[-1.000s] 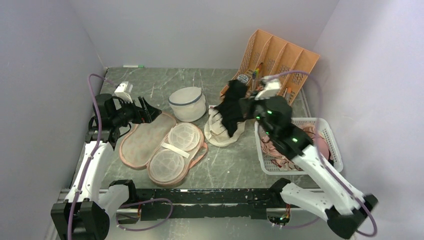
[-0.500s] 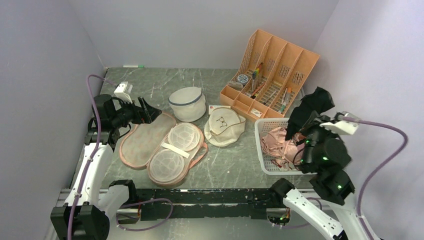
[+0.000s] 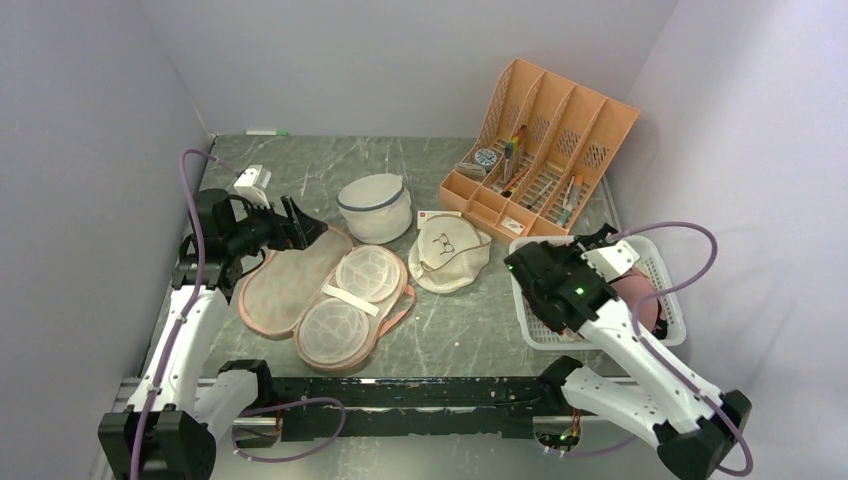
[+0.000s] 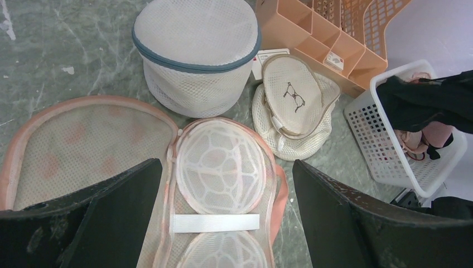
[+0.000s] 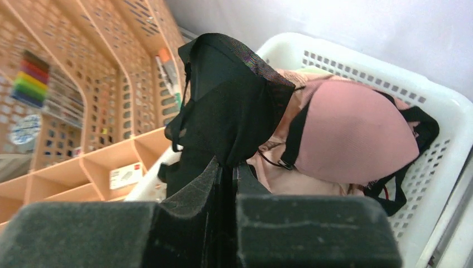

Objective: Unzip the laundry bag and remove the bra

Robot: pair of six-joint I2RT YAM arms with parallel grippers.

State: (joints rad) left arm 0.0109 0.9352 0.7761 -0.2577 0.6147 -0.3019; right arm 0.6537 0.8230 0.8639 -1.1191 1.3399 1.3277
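My right gripper needs to lower the black bra about 6 cm and move it about 4 cm to the right, inside the white basket, before it lets go, because the bra's fabric still crosses the basket's rim beside the orange organiser.
The laundry bag (image 3: 290, 282) lies unzipped and spread flat at the table's left, with its beige lining and two white mesh cup forms (image 3: 352, 298) showing; it also shows in the left wrist view (image 4: 83, 145). My left gripper (image 4: 226, 167) is open and empty above the bag's far left end (image 3: 298, 222). My right gripper (image 5: 231, 167) is shut on the black bra (image 5: 228, 106) and holds it over the white basket (image 5: 357, 61). In the top view the right gripper (image 3: 545, 275) sits low over the basket's left side, and the arm hides most of the bra.
The white basket (image 3: 662, 290) at the right holds pink bras (image 5: 357, 128). A white dome mesh bag with blue trim (image 3: 375, 207) and a round cream bag with a glasses drawing (image 3: 448, 252) stand behind the laundry bag. An orange desk organiser (image 3: 545, 140) is at the back right.
My right arm carried the black bra from above the cream bag to the right, then lowered it over the white basket. The left arm has barely moved.
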